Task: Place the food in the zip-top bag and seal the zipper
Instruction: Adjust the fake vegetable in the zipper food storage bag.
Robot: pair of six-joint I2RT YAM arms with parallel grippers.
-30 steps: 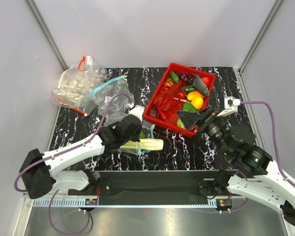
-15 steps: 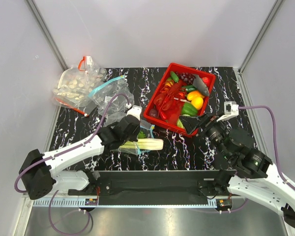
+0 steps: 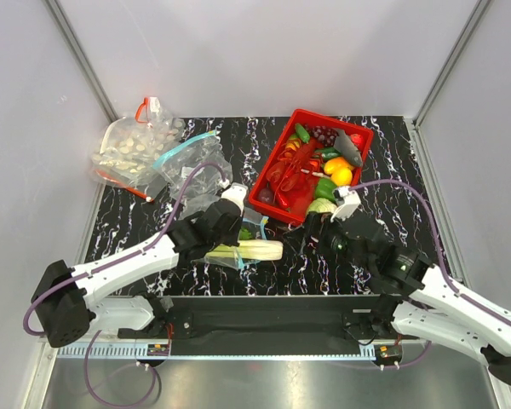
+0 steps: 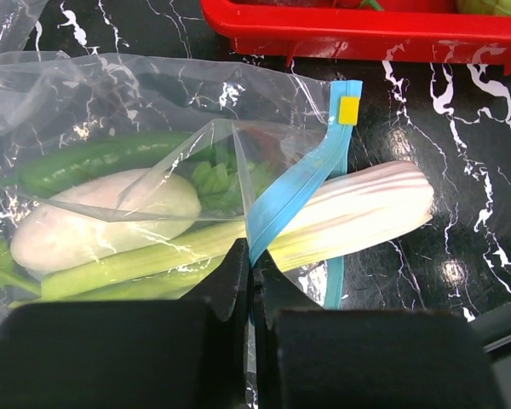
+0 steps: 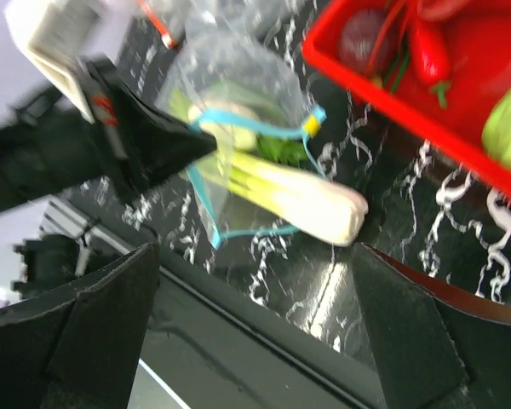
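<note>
My right gripper grabs the leek's white stalk end (image 4: pixel 416 194) by the tip next, so the zipper stays free to pass over the leek (image 4: pixel 358 209).
The zip-top bag (image 4: pixel 111 94) lies on the black marbled table in front of the red basket. Inside it are a white radish piece (image 4: pixel 102 213), a green vegetable (image 4: pixel 94 162) and the leek (image 4: pixel 358 209), whose white stalk end sticks out of the mouth. My left gripper (image 4: pixel 254 271) is shut on the teal-blue zipper (image 4: pixel 294 192) and lifts it over the leek; it also shows in the top view (image 3: pixel 241 232). My right gripper (image 5: pixel 255 341) is wide open and empty, hovering just right of the leek's end (image 3: pixel 264 250); it also shows in the top view (image 3: pixel 313 230).
The red basket (image 3: pixel 272 162) holds a grey toy fish (image 3: pixel 349 145), yellow and red produce and green pieces. At the back left lie a second clear bag with a blue strip (image 3: pixel 192 162) and a red-zipper bag of white pieces (image 3: pixel 132 145).
My right arm has swung left from the basket's right front corner to beside the leek's end. My left gripper and the bag have stayed in place.
</note>
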